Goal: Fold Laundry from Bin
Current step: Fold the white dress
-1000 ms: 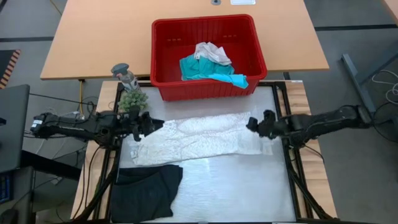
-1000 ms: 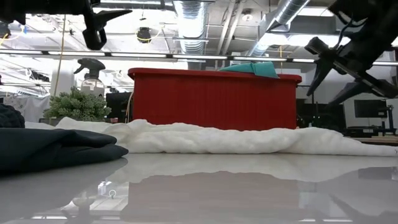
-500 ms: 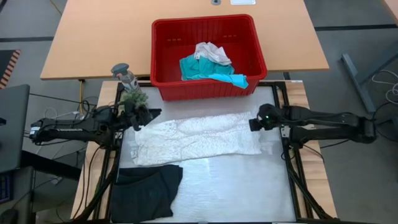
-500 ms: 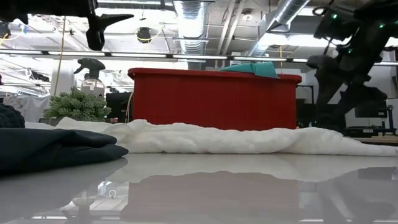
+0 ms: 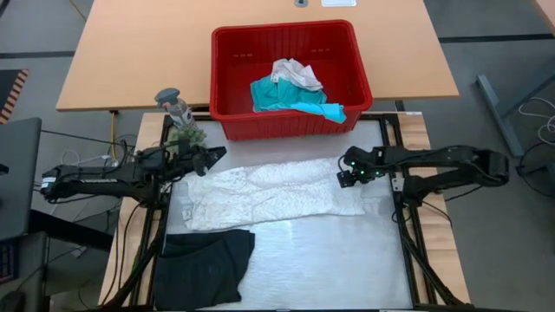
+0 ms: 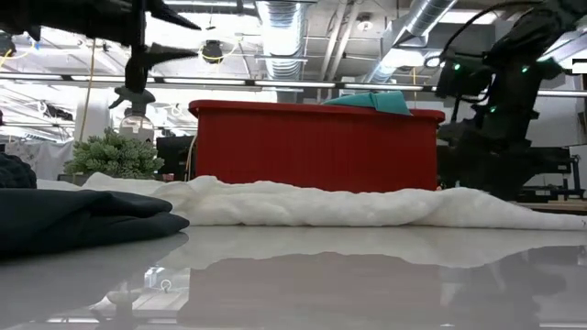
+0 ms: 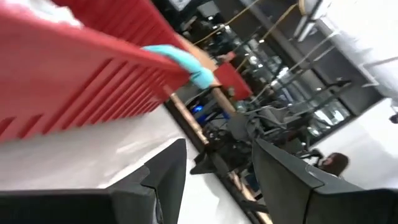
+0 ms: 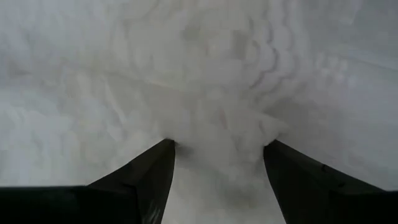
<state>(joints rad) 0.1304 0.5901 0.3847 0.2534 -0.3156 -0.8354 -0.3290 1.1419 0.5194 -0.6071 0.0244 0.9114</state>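
I will next fold the white lacy garment [image 5: 273, 195] over on itself, so my right gripper will grab it by its scalloped corner [image 5: 355, 180].
The white lacy garment [image 5: 273, 195] lies spread across the middle of the table. A black garment [image 5: 204, 264] lies near the front left corner. The red bin [image 5: 290, 117] stands at the far edge, with teal laundry [image 5: 286, 95] and white laundry [image 5: 295, 74] inside. My right gripper [image 5: 345, 173] points down, open, over the lacy garment's far right corner, and its fingers stand on either side of a raised bump of cloth [image 8: 217, 134]. My left gripper [image 5: 215, 156] hangs level and open above the garment's far left corner, with nothing between its fingers [image 7: 217, 149]. My right gripper comes from above, and its fingertips [image 8: 163, 149] stand at the surface of the white lacy garment on either side of the bump. I cannot tell whether they touch the cloth. The garment lies flat on the table.
A small green plant [image 5: 185, 137] and a spray bottle [image 5: 173, 104] stand just behind my left gripper, left of the bin. A wooden table [image 5: 139, 52] lies beyond the bin. The near right part of the white tabletop [image 5: 329, 260] is bare.
My right gripper has swung toward the table's left, tipped over to point down, rolled, and sunk toward the lacy garment's far right corner. My left gripper has swung a little toward the far edge and the bin. The garments have not moved.
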